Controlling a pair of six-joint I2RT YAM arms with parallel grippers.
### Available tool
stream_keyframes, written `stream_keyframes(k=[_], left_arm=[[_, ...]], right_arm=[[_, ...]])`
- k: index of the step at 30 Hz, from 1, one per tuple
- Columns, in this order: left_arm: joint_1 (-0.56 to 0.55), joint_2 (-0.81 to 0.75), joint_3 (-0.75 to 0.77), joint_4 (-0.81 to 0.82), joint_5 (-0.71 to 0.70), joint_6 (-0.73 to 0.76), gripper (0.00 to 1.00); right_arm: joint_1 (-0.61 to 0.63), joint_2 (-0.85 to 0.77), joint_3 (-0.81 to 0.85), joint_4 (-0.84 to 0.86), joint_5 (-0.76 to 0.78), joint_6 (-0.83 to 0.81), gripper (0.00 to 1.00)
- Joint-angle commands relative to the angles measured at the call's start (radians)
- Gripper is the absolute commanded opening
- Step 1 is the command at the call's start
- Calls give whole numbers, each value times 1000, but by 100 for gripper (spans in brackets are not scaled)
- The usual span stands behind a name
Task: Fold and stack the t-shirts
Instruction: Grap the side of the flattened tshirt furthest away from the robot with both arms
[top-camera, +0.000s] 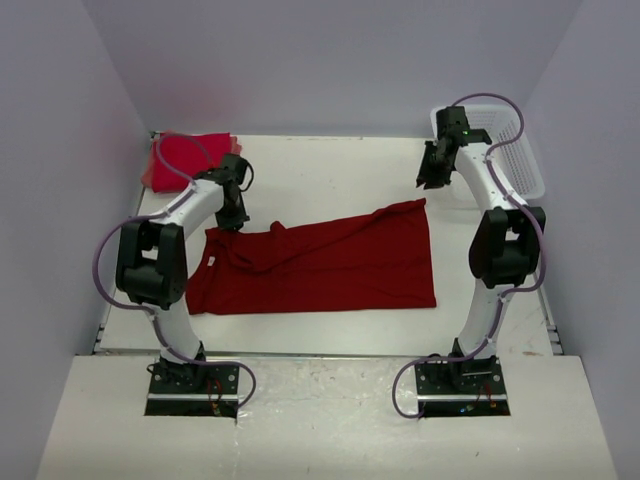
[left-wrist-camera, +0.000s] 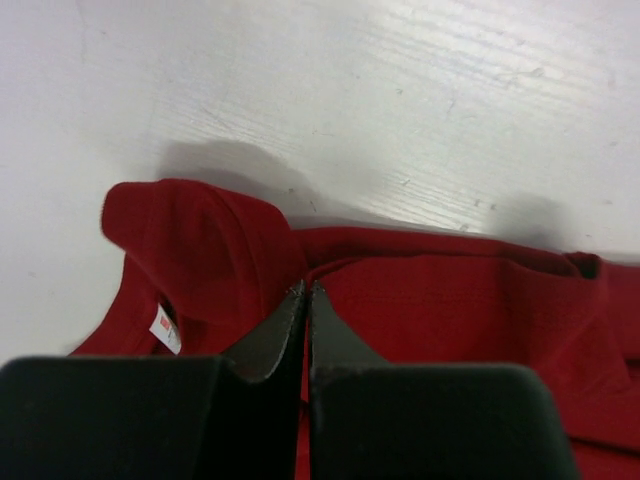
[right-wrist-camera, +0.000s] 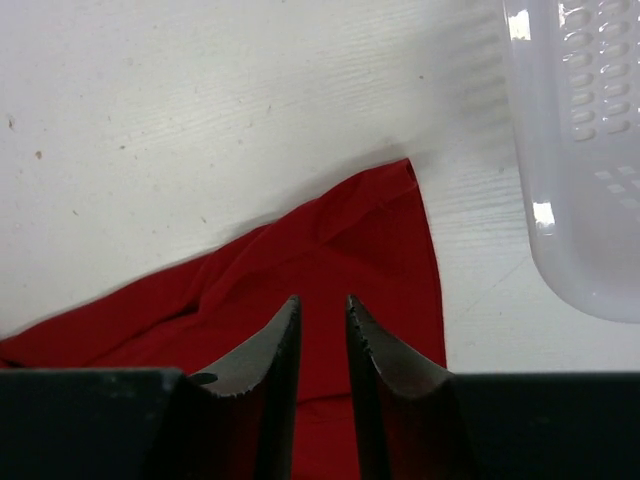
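My right gripper grabs the far corner of the crimson t-shirt (top-camera: 320, 265) near the basket next, opposite the held neck end, to fold the t-shirt lengthwise.
A dark crimson t-shirt (top-camera: 320, 265) lies spread across the middle of the table, its neck end to the left. My left gripper (top-camera: 232, 213) sits at its far left corner, jaws shut on a raised fold of the cloth (left-wrist-camera: 210, 250) beside the neck label (left-wrist-camera: 166, 328). My right gripper (top-camera: 432, 178) hovers above the table just beyond the shirt's far right corner (right-wrist-camera: 385, 215); its jaws stand a narrow gap apart and hold nothing. A bright red t-shirt (top-camera: 188, 156) lies folded at the back left.
A white lattice basket (top-camera: 510, 150) stands at the back right, close beside the right arm, and shows in the right wrist view (right-wrist-camera: 580, 150). Grey walls close in the table on three sides.
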Motion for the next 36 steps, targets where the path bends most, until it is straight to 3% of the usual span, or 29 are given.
stream_keyframes(k=[1, 19, 27, 36], left_arm=[[4, -140, 16, 24, -27, 0, 0], [4, -303, 41, 30, -11, 2, 0], [4, -317, 12, 55, 36, 11, 0], [1, -332, -10, 70, 61, 19, 0]], right_arm=[[1, 23, 3, -22, 27, -23, 27], [-47, 214, 95, -91, 41, -43, 30], [-54, 297, 238, -125, 23, -34, 53], [-54, 379, 353, -185, 23, -40, 52]])
